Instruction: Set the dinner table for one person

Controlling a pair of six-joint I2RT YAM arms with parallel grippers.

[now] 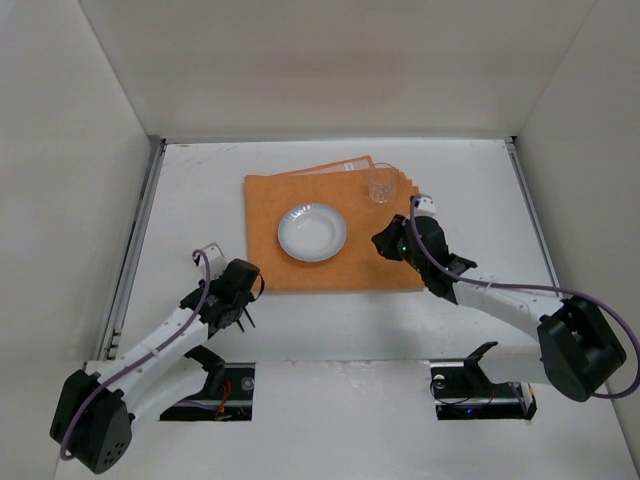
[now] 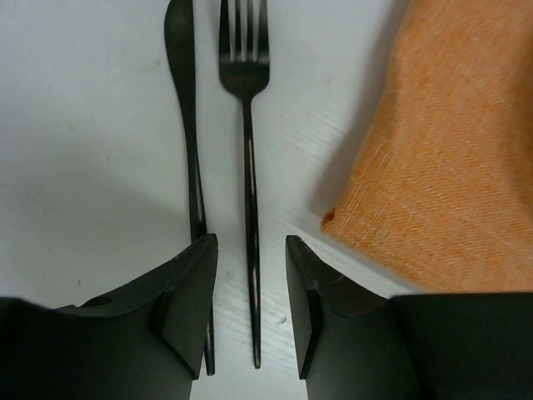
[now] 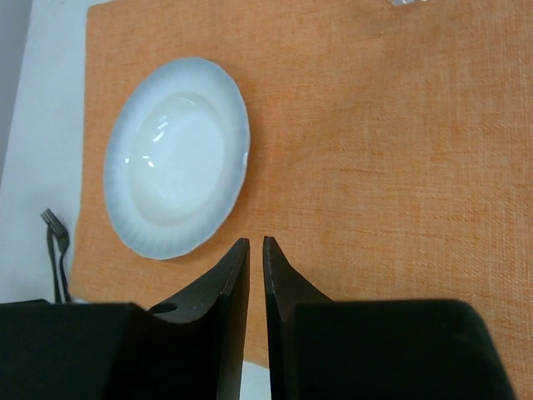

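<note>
The fork's handle is between the gripper's fingers but below them, so it isn't time to close yet. My left gripper needs to go down first and then close on the fork's handle.
The white dinner table [image 1: 200, 200] carries an orange cloth [image 1: 330, 260] with a white plate [image 1: 312, 232] on it and a clear glass [image 1: 381, 186] at the cloth's far right. A black knife [image 2: 187, 125] and a black fork [image 2: 246, 100] lie side by side on the table, left of the cloth's near corner [image 2: 433, 167]. My left gripper [image 2: 251, 243] is open and low over them; the fork's handle runs between its jaws and the knife's handle passes under the left finger. My right gripper [image 3: 256, 242] is shut and empty over the cloth, just right of the plate [image 3: 176, 158].
White walls enclose the table on three sides, and metal strips [image 1: 135, 240] run along its side edges. The left gripper [image 1: 243, 305] is at the cloth's near left corner. The right gripper [image 1: 385, 240] is right of the plate, on the near side of the glass. The fork [image 3: 57, 250] shows small in the right wrist view.
</note>
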